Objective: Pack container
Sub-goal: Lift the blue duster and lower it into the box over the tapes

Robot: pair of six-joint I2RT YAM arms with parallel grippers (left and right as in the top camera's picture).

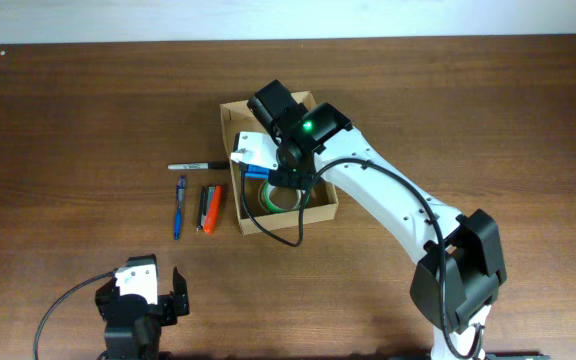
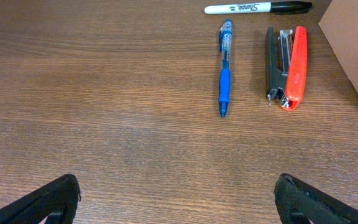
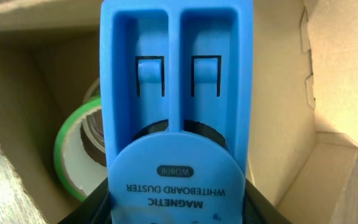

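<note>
My right gripper releases the duster now, since it is inside the container's sides, over the container's bottom, and would land on top of the green tape roll.
The tan cardboard container (image 1: 320, 205) stands open at the table's middle; its side shows in the left wrist view (image 2: 356, 50). My right gripper (image 1: 268, 165) is inside it, shut on a blue whiteboard duster (image 3: 176, 112), with the box walls (image 3: 337, 93) around it. A green tape roll (image 3: 73, 152) lies on the box floor beside the duster and also shows in the overhead view (image 1: 280, 200). My left gripper (image 2: 178, 202) is open and empty over bare table near the front edge (image 1: 153, 295).
Left of the box lie a black marker (image 1: 196, 165) (image 2: 257, 8), a blue pen (image 1: 180, 207) (image 2: 224, 68) and an orange-and-black stapler (image 1: 210, 208) (image 2: 284, 67), all on the wooden table.
</note>
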